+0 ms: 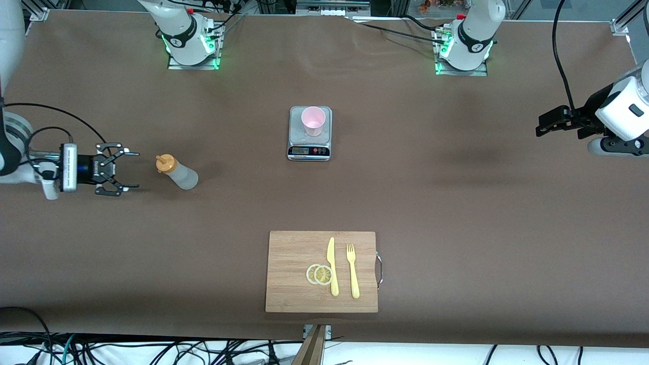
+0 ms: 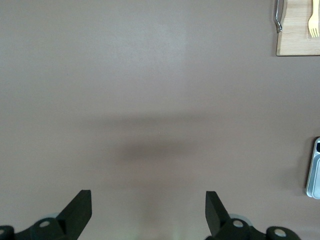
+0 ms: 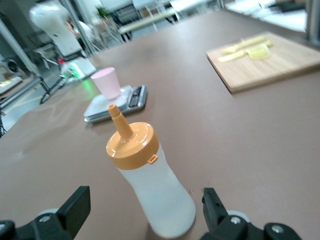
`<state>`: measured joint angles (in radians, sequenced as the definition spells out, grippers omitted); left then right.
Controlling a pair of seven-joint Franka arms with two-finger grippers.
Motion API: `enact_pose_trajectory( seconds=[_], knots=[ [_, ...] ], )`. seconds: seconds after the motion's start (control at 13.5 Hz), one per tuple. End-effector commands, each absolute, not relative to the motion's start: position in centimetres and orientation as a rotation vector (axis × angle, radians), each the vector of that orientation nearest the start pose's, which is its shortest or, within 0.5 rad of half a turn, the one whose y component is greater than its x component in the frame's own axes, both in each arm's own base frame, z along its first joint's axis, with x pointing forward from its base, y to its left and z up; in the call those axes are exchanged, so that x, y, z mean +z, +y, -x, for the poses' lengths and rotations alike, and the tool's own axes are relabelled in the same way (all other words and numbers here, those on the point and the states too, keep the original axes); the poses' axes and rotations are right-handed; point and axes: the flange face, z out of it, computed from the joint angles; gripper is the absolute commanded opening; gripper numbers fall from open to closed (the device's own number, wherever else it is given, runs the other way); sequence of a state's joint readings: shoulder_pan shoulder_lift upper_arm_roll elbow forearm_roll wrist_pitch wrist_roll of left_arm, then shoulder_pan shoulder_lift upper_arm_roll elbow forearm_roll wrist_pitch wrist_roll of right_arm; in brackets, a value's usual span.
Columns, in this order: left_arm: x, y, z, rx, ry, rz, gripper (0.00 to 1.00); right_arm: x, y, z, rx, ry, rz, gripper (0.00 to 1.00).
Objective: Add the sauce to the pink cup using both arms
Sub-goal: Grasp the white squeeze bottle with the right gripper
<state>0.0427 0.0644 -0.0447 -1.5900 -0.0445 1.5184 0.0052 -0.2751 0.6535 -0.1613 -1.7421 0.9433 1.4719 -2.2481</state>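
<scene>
I need to reach the sauce bottle with my right gripper and grab it by its whitish body. Its orange nozzle then stays free to add sauce to the pink cup (image 1: 313,120).
The sauce bottle (image 1: 177,172), whitish with an orange nozzle cap, stands on the table toward the right arm's end. My right gripper (image 1: 136,170) is low beside it, open, with the tips a short way from the cap and touching nothing. In the right wrist view the sauce bottle (image 3: 150,185) fills the space ahead of the open right gripper (image 3: 146,195). The pink cup (image 1: 313,120) (image 3: 107,82) stands on a small scale (image 1: 309,148) (image 3: 135,97) mid-table. My left gripper (image 1: 541,126) (image 2: 148,195) waits open over bare table at the left arm's end.
A wooden cutting board (image 1: 294,294) (image 2: 300,45) lies nearer the front camera than the scale, carrying a yellow knife (image 1: 332,266), a yellow fork (image 1: 352,271) and two lemon slices (image 1: 319,274). The scale's edge (image 2: 315,170) shows in the left wrist view.
</scene>
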Motion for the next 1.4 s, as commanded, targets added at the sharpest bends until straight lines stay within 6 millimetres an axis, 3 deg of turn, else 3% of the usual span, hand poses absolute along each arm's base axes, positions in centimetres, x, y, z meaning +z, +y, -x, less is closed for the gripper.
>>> enact_pose_trajectory(
  seconds=[0.0,0.3,0.59,0.96,1.33],
  knots=[
    [57.8,-0.4,-56.4,0.23,0.049,3.157,1.0,16.9,-15.6,-55.9,-0.806,-1.341,1.429,1.0],
    [57.9,-0.7,-56.5,0.225,0.056,3.157,1.0,12.5,-14.7,-54.7,-0.872,-1.286,1.333,1.0],
    [57.8,-0.8,-56.5,0.228,0.058,3.156,1.0,10.2,-13.7,-54.4,-0.904,-1.314,1.27,1.0],
    [58.0,-0.4,-56.9,0.218,0.051,3.16,1.0,8.8,-9.7,-57.2,-0.913,-1.354,1.183,1.0],
    [58.1,-0.3,-56.9,0.213,0.049,3.16,1.0,8.5,-7.3,-58.0,-0.913,-1.349,1.179,1.0]
  ],
)
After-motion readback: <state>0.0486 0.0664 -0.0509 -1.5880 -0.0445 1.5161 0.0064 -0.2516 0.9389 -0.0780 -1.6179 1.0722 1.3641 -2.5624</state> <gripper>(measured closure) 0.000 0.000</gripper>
